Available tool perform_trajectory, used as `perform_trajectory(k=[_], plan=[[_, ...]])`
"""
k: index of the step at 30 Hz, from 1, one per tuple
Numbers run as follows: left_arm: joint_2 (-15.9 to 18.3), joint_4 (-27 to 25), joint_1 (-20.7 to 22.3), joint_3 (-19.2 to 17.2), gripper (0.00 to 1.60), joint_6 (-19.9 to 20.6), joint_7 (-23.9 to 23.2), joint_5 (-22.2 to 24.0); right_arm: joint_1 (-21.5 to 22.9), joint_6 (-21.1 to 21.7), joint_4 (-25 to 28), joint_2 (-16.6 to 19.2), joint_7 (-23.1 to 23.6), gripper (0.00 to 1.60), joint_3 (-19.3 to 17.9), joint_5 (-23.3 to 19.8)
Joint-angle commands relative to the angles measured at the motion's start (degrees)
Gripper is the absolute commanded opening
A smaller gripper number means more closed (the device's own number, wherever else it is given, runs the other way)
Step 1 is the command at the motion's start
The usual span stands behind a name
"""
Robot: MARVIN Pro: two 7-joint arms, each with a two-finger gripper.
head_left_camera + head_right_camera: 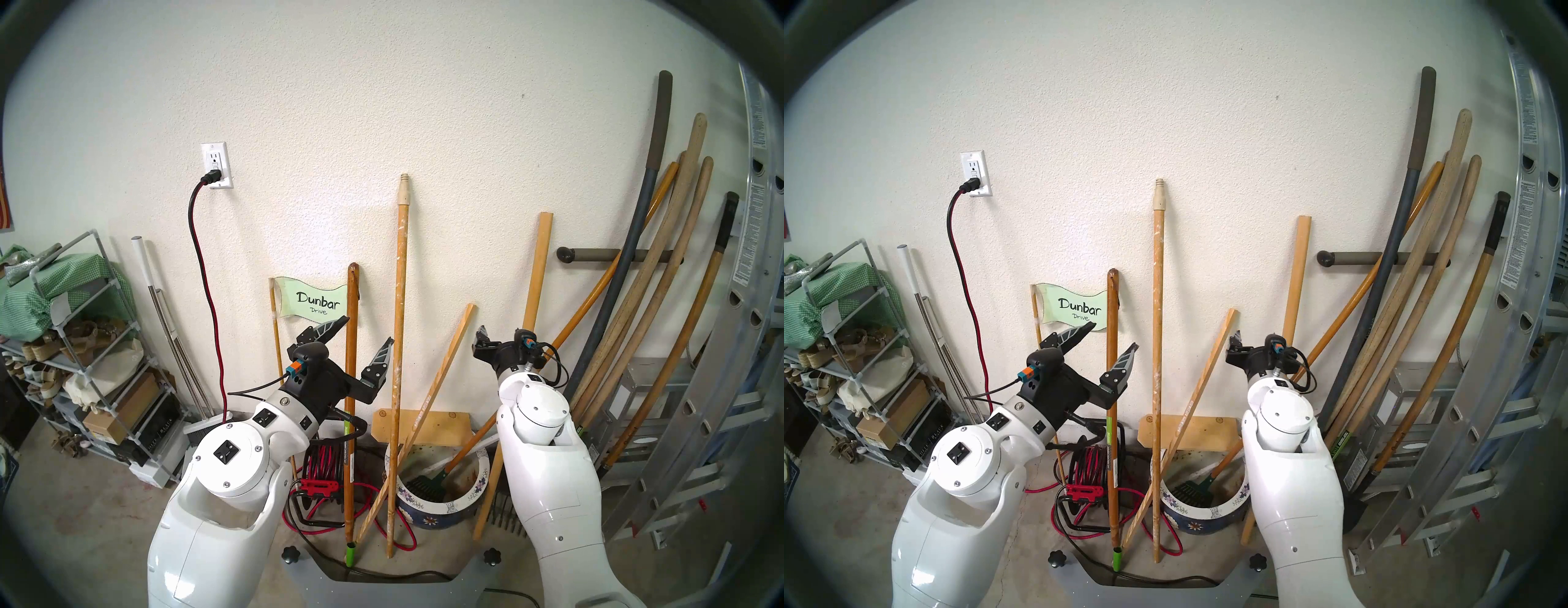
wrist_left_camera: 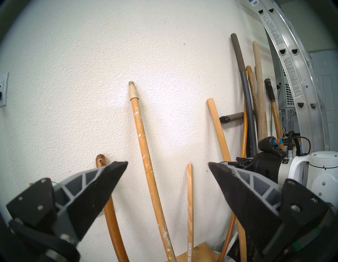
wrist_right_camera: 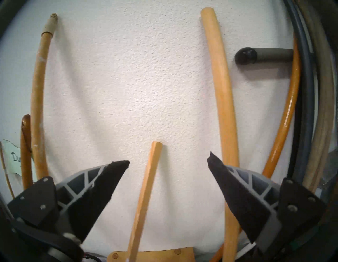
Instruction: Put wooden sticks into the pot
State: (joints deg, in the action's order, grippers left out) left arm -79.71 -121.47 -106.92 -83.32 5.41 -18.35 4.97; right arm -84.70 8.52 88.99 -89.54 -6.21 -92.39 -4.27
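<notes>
The pot and an orange handle [image 1: 476, 438] crowd the thick light wooden pole's lower end, so my right gripper should next grab the pole by its upper half [image 1: 536, 288].
The dark blue flowered pot [image 1: 430, 520] sits on the floor by the wall, and a small green rake lies in it. The paint-speckled pole [image 1: 399, 339] with a cream tip stands on the floor just left of the pot. The flat slat [image 1: 536, 288] leans on the wall, its foot on the floor right of the pot. A thin square stick [image 1: 441, 382] slants across the pot's front. My left gripper [image 1: 365, 333] is open and empty, left of the pole [image 2: 144, 146]. My right gripper [image 3: 168, 161] is open and empty, with the thin stick [image 3: 146, 192] between its fingers and the slat [image 3: 223, 109] to the right.
A dark brown stick [image 1: 350, 382] and a "Dunbar Drive" flag [image 1: 314, 303] stand behind the left gripper. A red-black cable reel [image 1: 322, 467] lies left of the pot. Garden-tool handles [image 1: 662, 297] and a ladder [image 1: 721, 382] crowd the right, and a shoe rack [image 1: 76, 361] stands on the left.
</notes>
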Motion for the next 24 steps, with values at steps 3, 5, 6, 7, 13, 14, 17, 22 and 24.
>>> perform_trajectory(k=[3, 5, 6, 7, 13, 14, 17, 22, 24], plan=[[0.0, 0.0, 0.0, 0.0, 1.60, 0.0, 0.0, 0.0, 3.5, -1.9, -4.0, 1.2, -0.3, 1.60, -0.7, 1.0], [0.0, 0.0, 0.0, 0.0, 1.60, 0.0, 0.0, 0.0, 4.5, -2.2, -5.2, 1.1, -0.7, 1.60, -0.9, 1.2], [0.0, 0.0, 0.0, 0.0, 1.60, 0.0, 0.0, 0.0, 5.2, -2.6, -6.1, 0.9, -1.5, 1.60, -1.1, 1.6], [0.0, 0.0, 0.0, 0.0, 1.60, 0.0, 0.0, 0.0, 5.6, -2.8, -6.8, 1.0, -1.4, 1.60, -1.2, 1.6], [0.0, 0.0, 0.0, 0.0, 1.60, 0.0, 0.0, 0.0, 6.9, -4.0, -8.7, 1.1, -2.5, 1.60, -1.6, 2.3], [0.0, 0.0, 0.0, 0.0, 1.60, 0.0, 0.0, 0.0, 6.9, -4.0, -8.7, 1.1, -2.5, 1.60, -1.6, 2.3], [0.0, 0.0, 0.0, 0.0, 1.60, 0.0, 0.0, 0.0, 8.2, -4.7, -10.9, 1.5, -3.6, 1.60, -2.3, 2.9], [0.0, 0.0, 0.0, 0.0, 1.60, 0.0, 0.0, 0.0, 9.8, -5.4, -13.4, 2.0, -3.3, 1.60, -2.9, 2.8], [0.0, 0.0, 0.0, 0.0, 1.60, 0.0, 0.0, 0.0, 10.5, -5.7, -14.5, 2.2, -3.1, 1.60, -3.0, 2.9]])
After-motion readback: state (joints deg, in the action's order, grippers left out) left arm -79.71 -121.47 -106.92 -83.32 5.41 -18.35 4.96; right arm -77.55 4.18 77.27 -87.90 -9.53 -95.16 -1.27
